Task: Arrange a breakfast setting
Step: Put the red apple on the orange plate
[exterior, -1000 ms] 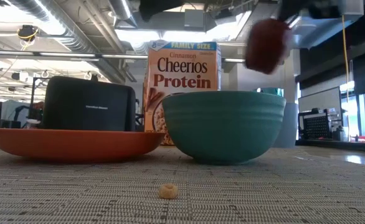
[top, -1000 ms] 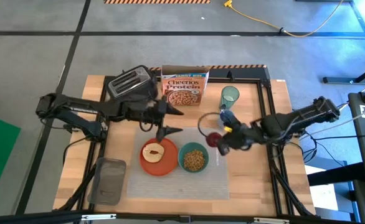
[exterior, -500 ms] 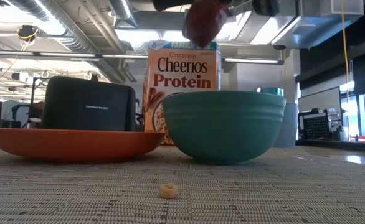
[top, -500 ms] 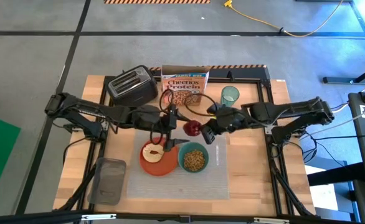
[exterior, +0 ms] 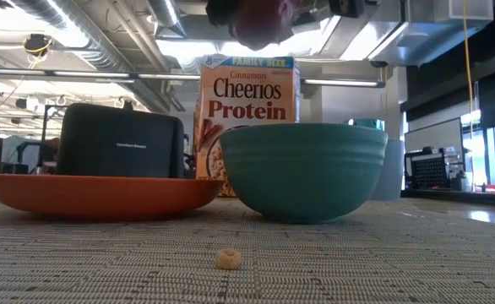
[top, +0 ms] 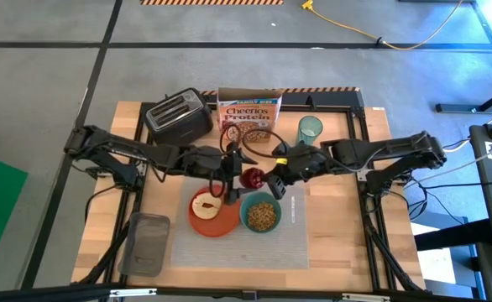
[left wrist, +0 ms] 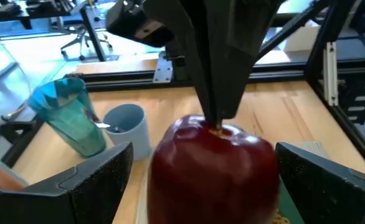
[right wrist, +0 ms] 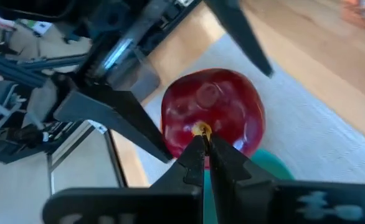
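Observation:
My left gripper grabs the red apple (top: 253, 177) by its round sides next, to set it on the orange plate (top: 215, 223).
A small red apple (top: 253, 177) hangs above the far edge of the pale ribbed placemat (top: 238, 245), between the orange plate (top: 215, 223) with a toast slice (top: 205, 204) and the teal bowl (top: 262, 215) of cereal. My right gripper (top: 268, 179) is shut on the apple's stem. My left gripper (top: 240, 176) is open, its two fingers level on either side of the apple (left wrist: 217, 165); I see no plain touch. The apple also shows at the top of the low view (exterior: 261, 20). The green tumbler (top: 310, 129) stands at the far right. My right gripper pinches the apple's stem (right wrist: 200, 129) between its two fingertips, only at their free ends. The fingers come down on it from above, slanting in from the table's right. The apple hangs upright below them, clear of the mat, the plate and the bowl.
The black toaster (top: 177, 116) and the Cheerios box (top: 248, 116) stand at the far edge. A grey tray (top: 148, 243) lies at the near left. A small grey cup (left wrist: 127, 126) stands by the tumbler. One loose cereal ring (exterior: 226, 258) lies on the mat.
My right gripper has carried the apple by its stem from over the mat's right side toward the table's left, to a spot above the gap between plate and bowl. My left gripper has reached toward the table's right, so that its open fingers flank the apple.

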`<state>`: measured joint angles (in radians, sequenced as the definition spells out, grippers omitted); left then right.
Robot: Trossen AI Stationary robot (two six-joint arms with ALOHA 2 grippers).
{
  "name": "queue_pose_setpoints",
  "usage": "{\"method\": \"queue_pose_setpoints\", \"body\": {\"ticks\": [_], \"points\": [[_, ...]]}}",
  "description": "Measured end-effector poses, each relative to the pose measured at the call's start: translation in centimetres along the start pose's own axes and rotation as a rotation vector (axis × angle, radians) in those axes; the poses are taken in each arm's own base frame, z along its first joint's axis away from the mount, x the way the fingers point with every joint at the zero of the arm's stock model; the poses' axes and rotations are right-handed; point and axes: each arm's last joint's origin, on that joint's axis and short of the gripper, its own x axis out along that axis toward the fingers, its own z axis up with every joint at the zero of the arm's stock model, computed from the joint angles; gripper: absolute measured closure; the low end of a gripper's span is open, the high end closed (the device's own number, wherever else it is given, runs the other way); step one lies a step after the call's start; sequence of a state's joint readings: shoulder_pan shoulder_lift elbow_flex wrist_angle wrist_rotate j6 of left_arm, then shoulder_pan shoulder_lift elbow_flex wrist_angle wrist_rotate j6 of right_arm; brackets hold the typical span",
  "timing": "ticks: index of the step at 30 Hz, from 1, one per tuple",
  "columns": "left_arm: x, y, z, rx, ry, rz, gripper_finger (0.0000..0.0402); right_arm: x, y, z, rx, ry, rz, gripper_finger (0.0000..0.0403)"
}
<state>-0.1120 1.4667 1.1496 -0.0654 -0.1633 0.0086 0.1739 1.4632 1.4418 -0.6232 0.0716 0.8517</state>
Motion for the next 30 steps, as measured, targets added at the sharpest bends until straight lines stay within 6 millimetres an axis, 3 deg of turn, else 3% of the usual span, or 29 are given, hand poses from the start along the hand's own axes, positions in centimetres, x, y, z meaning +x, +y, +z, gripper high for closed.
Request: {"method": "queue_pose_setpoints", "body": {"ticks": [6,15,20,25,30], "points": [[0.6,-0.5,-0.5,0.008,0.024,-0.009,0.0025,0.3,0.2,0.0,-0.014,0.011,0.027,0.0403],[0.5,-0.6,-0.4,0.001,0.017,-0.015,0.0102,0.3,0.2,0.0,-0.022,0.021,0.035,0.0403],[0.5,-0.6,-0.4,-0.028,0.017,-0.016,0.0108,0.3,0.2,0.0,-0.044,0.02,0.036,0.04],[0.7,-0.6,-0.9,-0.072,0.021,-0.014,0.0104,0.0,0.1,0.1,-0.076,-0.043,-0.016,0.0353],[1.0,-1.8,-4.1,-0.113,0.066,-0.045,0.0107,-1.9,0.1,0.6,-0.094,-0.134,-0.042,0.0284]]}}
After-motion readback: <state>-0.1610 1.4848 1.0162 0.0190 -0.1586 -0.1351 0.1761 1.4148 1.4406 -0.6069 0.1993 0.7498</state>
